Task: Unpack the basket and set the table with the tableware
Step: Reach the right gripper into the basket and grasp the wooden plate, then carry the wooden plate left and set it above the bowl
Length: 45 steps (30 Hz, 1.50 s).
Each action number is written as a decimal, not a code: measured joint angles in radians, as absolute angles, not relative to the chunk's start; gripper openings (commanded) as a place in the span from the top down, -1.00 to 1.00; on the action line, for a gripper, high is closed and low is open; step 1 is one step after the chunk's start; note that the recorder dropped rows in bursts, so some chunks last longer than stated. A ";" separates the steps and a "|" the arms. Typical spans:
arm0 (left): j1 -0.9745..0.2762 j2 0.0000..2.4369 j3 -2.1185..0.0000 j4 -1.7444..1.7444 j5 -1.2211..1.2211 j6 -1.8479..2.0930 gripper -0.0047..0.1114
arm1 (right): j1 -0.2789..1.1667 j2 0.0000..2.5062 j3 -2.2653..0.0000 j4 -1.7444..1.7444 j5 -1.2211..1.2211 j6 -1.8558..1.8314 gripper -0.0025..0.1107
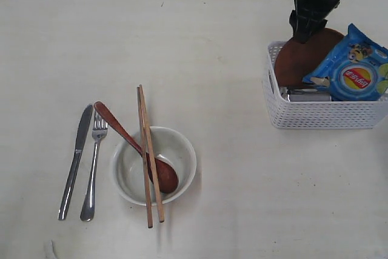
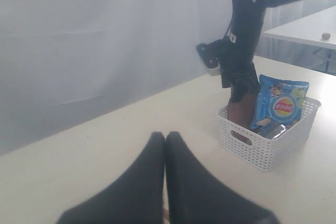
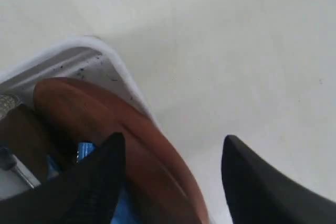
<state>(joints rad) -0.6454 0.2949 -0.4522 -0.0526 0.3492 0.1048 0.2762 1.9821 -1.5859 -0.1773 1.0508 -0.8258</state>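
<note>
I need to grab the brown plate [image 1: 303, 59] next with my right gripper by its upright rim [image 1: 331, 31], because the plate's round side is wider than the gripper's open fingers.
The white basket [image 1: 321, 113] stands at the right of the table [image 1: 212, 47]. The brown plate [image 1: 303, 59] leans upright inside it, beside a blue snack bag [image 1: 354, 71] and the steel cup [image 1: 306, 94]. My right gripper [image 3: 172, 145] is open over the basket's far rim, its fingers straddling the plate's edge [image 3: 136, 129]. The bowl [image 1: 154, 165] sits front left with the wooden spoon [image 1: 136, 144] and chopsticks [image 1: 150, 156] across it. Left of the bowl lie the knife [image 1: 76, 159] and fork [image 1: 94, 165]. My left gripper [image 2: 165, 136] is shut and empty above the table.
The right arm [image 2: 247, 35] rises dark over the basket [image 2: 268, 140] in the left wrist view. A second table [image 2: 310, 27] stands beyond, in front of a pale curtain.
</note>
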 measured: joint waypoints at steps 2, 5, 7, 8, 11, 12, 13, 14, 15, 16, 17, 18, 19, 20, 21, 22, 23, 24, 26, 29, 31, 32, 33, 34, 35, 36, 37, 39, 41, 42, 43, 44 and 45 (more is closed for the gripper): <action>-0.645 0.295 -0.452 -0.053 0.349 0.105 0.92 | 0.276 1.990 -1.586 -0.176 1.061 -0.832 0.02; -0.645 0.295 -0.452 -0.053 0.349 0.105 0.92 | 0.276 1.994 -1.586 -0.176 1.065 -0.836 0.12; -0.645 0.295 -0.452 -0.053 0.349 0.105 0.92 | 0.276 1.996 -1.586 -0.176 1.068 -0.838 0.27; -0.645 0.295 -0.452 -0.053 0.349 0.105 0.92 | 0.276 1.996 -1.586 -0.178 1.068 -0.838 0.35; -0.645 0.295 -0.452 -0.053 0.349 0.105 0.92 | 0.276 2.000 -1.586 -0.178 1.068 -0.838 0.56; -0.645 0.295 -0.452 -0.053 0.349 0.105 0.92 | 0.276 2.003 -1.586 -0.183 1.068 -0.840 0.63; -0.645 0.295 -0.452 -0.053 0.349 0.105 0.92 | 0.276 2.003 -1.586 -0.189 1.070 -0.840 0.70; -0.645 0.295 -0.452 -0.053 0.349 0.105 0.92 | 0.276 2.003 -1.586 -0.193 1.071 -0.840 0.77; -0.645 0.295 -0.452 -0.053 0.349 0.105 0.92 | 0.276 2.003 -1.586 -0.198 1.072 -0.840 0.83; -0.645 0.295 -0.452 -0.053 0.349 0.105 0.92 | 0.276 2.005 -1.586 -0.203 1.072 -0.842 0.90; -0.645 0.295 -0.452 -0.053 0.349 0.105 0.92 | 0.276 2.005 -1.586 -0.210 1.072 -0.842 0.97; -0.645 0.295 -0.452 -0.053 0.349 0.105 0.92 | 0.276 2.005 -1.586 -0.210 1.072 -0.842 0.96; -0.645 0.295 -0.452 -0.053 0.349 0.105 0.92 | 0.276 2.005 -1.586 -0.210 1.072 -0.842 0.96; -0.645 0.295 -0.452 -0.053 0.349 0.105 0.92 | 0.276 2.005 -1.586 -0.213 1.072 -0.842 0.96; -0.645 0.295 -0.452 -0.053 0.349 0.105 0.92 | 0.276 2.005 -1.586 -0.214 1.072 -0.842 0.96; -0.645 0.295 -0.452 -0.053 0.349 0.105 0.92 | 0.276 2.005 -1.586 -0.215 1.072 -0.842 0.96; -0.645 0.295 -0.452 -0.053 0.349 0.105 0.92 | 0.276 2.003 -1.586 -0.216 1.072 -0.842 0.96; -0.645 0.295 -0.452 -0.053 0.349 0.105 0.92 | 0.276 1.996 -1.586 -0.220 1.072 -0.842 0.96; -0.645 0.295 -0.452 -0.053 0.349 0.105 0.92 | 0.276 1.984 -1.586 -0.233 1.072 -0.842 0.96; -0.645 0.295 -0.452 -0.053 0.349 0.105 0.92 | 0.276 1.952 -1.586 -0.261 1.068 -0.842 0.96; -0.645 0.295 -0.452 -0.053 0.349 0.105 0.92 | 0.276 1.931 -1.586 -0.278 1.059 -0.838 0.96; -0.645 0.295 -0.452 -0.053 0.349 0.105 0.92 | 0.276 1.920 -1.586 -0.289 1.055 -0.830 0.96; -0.645 0.295 -0.452 -0.053 0.349 0.105 0.92 | 0.276 1.910 -1.586 -0.297 1.050 -0.822 0.96; -0.645 0.295 -0.452 -0.053 0.349 0.105 0.92 | 0.276 1.899 -1.586 -0.308 1.046 -0.808 0.96; -0.645 0.295 -0.452 -0.053 0.349 0.105 0.92 | 0.276 1.887 -1.586 -0.316 1.040 -0.796 0.96; -0.645 0.295 -0.452 -0.053 0.349 0.105 0.92 | 0.276 1.875 -1.586 -0.323 1.035 -0.786 0.96; -0.645 0.295 -0.452 -0.053 0.349 0.105 0.92 | 0.276 1.863 -1.586 -0.334 1.030 -0.772 0.96; -0.645 0.295 -0.452 -0.053 0.349 0.105 0.92 | 0.276 1.840 -1.586 -0.345 1.016 -0.746 0.96; -0.645 0.295 -0.452 -0.053 0.349 0.105 0.92 | 0.276 1.812 -1.586 -0.351 0.999 -0.715 0.96; -0.645 0.295 -0.452 -0.053 0.349 0.105 0.92 | 0.276 1.799 -1.586 -0.351 0.991 -0.698 0.96; -0.645 0.295 -0.452 -0.053 0.349 0.105 0.92 | 0.276 1.784 -1.586 -0.353 0.980 -0.679 0.96; -0.645 0.295 -0.452 -0.053 0.349 0.105 0.92 | 0.276 1.768 -1.586 -0.353 0.969 -0.659 0.96; -0.645 0.295 -0.452 -0.053 0.349 0.105 0.92 | 0.276 1.751 -1.586 -0.353 0.960 -0.640 0.96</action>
<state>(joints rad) -0.6454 0.2949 -0.4522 -0.0526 0.3492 0.1048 0.2762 1.7509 -1.5859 -0.3532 0.9603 -0.6397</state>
